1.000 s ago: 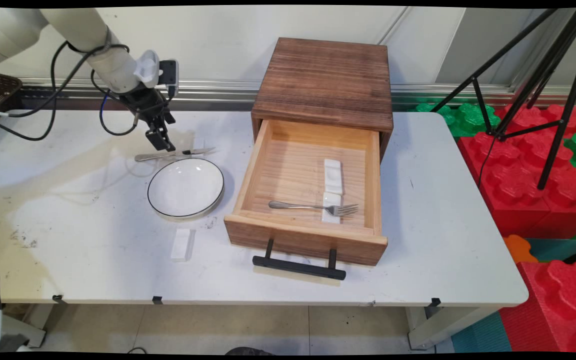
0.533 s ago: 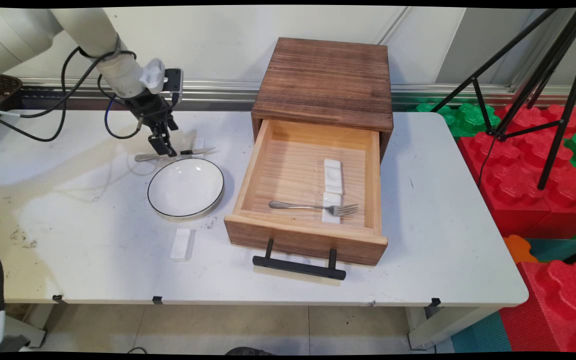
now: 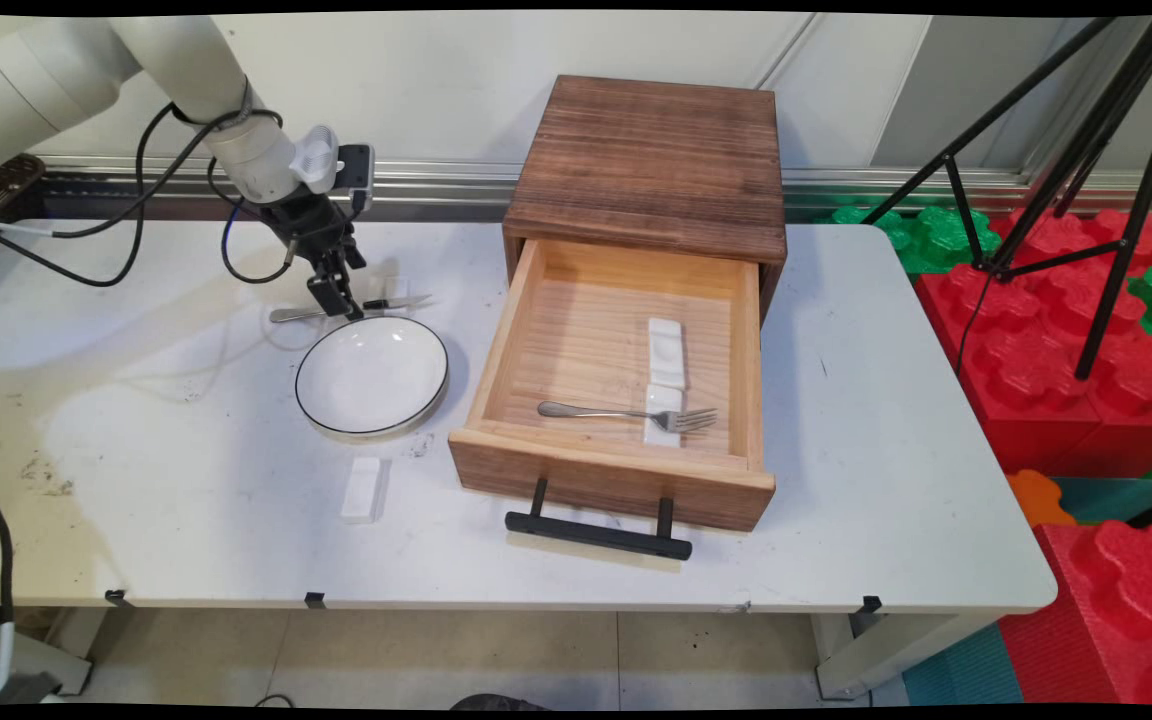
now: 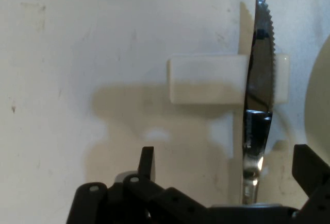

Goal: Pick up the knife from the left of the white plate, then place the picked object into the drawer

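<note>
My gripper grabs the silver serrated knife by its handle close to the blade (image 3: 369, 304) next, to lay the knife in the open drawer.
My gripper (image 3: 343, 304) stands open just above a serrated table knife (image 3: 388, 302) at the table's back left. In the hand view the knife (image 4: 259, 80) runs up the picture, its blade lying across a small white rest (image 4: 206, 79). The gripper (image 4: 227, 158) straddles the knife's handle end, which sits nearer the right finger (image 4: 311, 168) than the left finger (image 4: 147, 161). Nothing is held. A white bowl with a dark rim (image 3: 372, 376) lies just in front of the knife.
A wooden cabinet (image 3: 651, 160) has its drawer (image 3: 616, 475) pulled open, holding a fork (image 3: 626, 412) and two white rests (image 3: 666, 352). Another white rest (image 3: 364, 488) lies near the bowl. Black cables hang from the arm. A tripod and foam blocks stand at the right.
The gripper has moved right and a little lower, coming in over the knife's handle. The knife, bowl and drawer have not moved.
</note>
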### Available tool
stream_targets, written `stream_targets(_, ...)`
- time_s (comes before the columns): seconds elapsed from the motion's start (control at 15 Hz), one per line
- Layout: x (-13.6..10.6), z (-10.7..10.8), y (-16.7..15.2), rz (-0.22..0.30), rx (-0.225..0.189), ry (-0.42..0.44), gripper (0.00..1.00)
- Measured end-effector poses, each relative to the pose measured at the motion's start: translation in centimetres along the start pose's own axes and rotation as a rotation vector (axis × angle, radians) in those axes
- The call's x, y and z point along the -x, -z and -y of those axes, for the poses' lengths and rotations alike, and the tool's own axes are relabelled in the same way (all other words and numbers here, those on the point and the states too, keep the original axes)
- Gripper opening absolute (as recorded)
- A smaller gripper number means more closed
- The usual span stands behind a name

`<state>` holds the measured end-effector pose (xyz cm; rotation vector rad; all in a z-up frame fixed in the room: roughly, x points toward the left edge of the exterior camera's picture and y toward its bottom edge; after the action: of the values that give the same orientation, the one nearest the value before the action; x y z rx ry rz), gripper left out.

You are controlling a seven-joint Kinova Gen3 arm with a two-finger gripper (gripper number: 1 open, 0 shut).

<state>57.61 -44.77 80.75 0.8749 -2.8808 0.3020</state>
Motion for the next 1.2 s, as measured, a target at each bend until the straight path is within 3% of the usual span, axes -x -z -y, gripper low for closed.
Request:
stream_targets(0.73,0.1,0.1,-1.0,-0.020,0.017,0.003,1.00)
stream_targets(0.8,0.1,0.1,-1.1,-0.022,0.018,0.003,0.00)
stream_targets(1.2,0.2,-0.3,-1.1,-0.036,0.030,-0.009,0.00)
